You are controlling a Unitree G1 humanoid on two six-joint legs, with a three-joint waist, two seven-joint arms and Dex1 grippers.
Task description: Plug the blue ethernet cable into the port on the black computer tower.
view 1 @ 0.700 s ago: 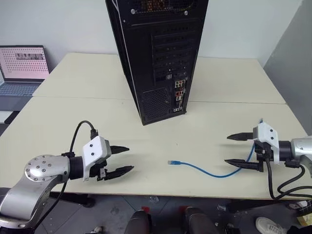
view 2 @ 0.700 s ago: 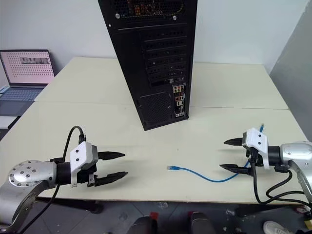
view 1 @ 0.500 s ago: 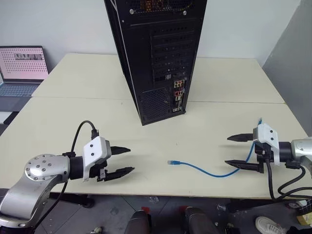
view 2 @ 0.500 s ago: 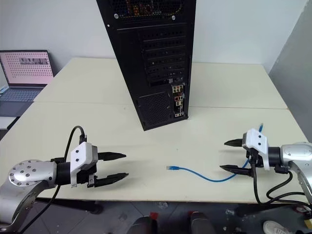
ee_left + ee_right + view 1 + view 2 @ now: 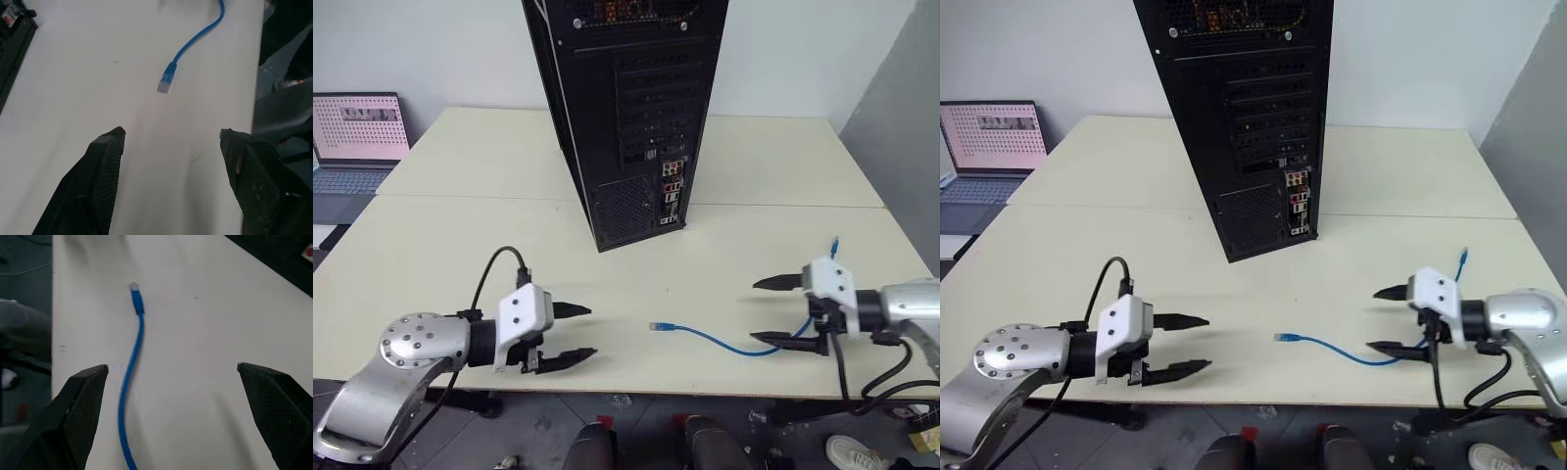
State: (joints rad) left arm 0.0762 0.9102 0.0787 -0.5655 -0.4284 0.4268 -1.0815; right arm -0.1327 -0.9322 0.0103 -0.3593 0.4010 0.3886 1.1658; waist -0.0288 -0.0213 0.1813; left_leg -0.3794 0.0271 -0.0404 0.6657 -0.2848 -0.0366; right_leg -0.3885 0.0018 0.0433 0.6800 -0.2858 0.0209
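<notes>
My right gripper grabs the cable just behind its plug (image 5: 680, 328) next, so the blue ethernet cable's clear tip (image 5: 654, 326) stays free for the port.
The blue ethernet cable (image 5: 724, 343) lies curved on the table near its front edge, one plug (image 5: 657, 326) pointing left, the other end (image 5: 834, 242) past my right gripper. The black computer tower (image 5: 626, 108) stands upright at the table's middle, its rear panel facing me with a cluster of coloured sockets (image 5: 672, 191); the port cannot be singled out. My left gripper (image 5: 584, 334) hovers open to the left of the plug, nothing between its fingers. My right gripper (image 5: 762, 311) is open, over the cable's right part, apart from it. The plug (image 5: 167, 82) lies ahead of the left fingers.
A laptop (image 5: 357, 137) with a lit screen sits on a table at the far left. The cream table (image 5: 460, 235) has a seam running across behind the tower. A grey wall (image 5: 901, 127) stands close on the right.
Both grippers have moved inward toward the cable's middle: the left one to the right, the right one to the left. The cable and tower have not moved.
</notes>
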